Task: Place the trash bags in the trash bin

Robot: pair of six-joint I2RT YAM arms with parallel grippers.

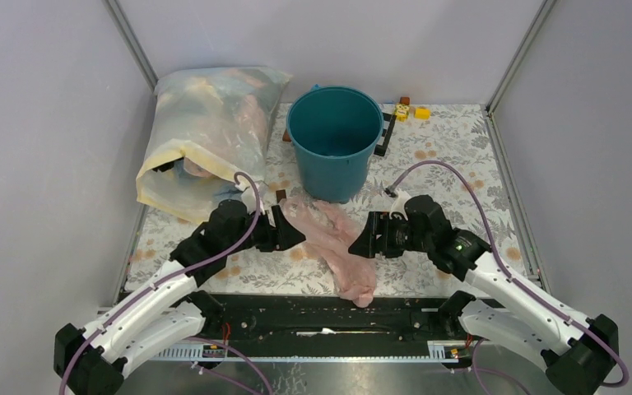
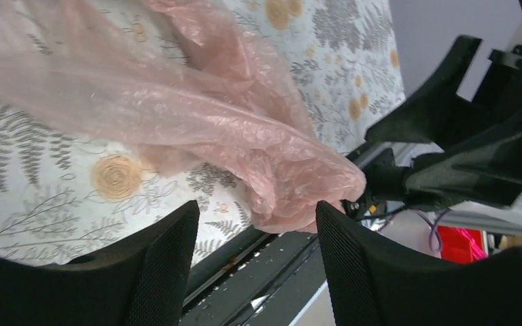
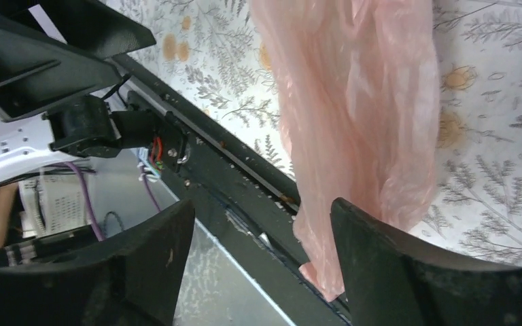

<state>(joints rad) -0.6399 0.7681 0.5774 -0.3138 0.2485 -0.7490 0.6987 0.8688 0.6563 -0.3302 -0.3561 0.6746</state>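
Note:
The left gripper grabs the trash bag's drooping near end (image 1: 356,285) (image 2: 288,202) next, and the opposite side stays free for my right gripper.
The trash bin (image 1: 333,136), a round teal bucket, stands upright at the back middle of the flowered table. One pale-pink trash bag (image 1: 333,239) lies crumpled in front of it, its lower end drooping over the table's near edge. My left gripper (image 1: 295,232) is open at the bag's left side and my right gripper (image 1: 360,239) is open at its right side. In the left wrist view the bag (image 2: 197,115) lies just beyond the open gripper (image 2: 255,248), nothing between the fingers. In the right wrist view the bag (image 3: 360,102) hangs beside the right finger (image 3: 380,265) of the open gripper (image 3: 262,234).
A large cloudy yellowish sack (image 1: 206,136) stuffed with bags lies at the back left, next to the bin. Small yellow and orange blocks (image 1: 411,109) and a black strip (image 1: 385,136) lie behind the bin on the right. A black rail (image 1: 296,317) runs along the near edge; walls close in both sides.

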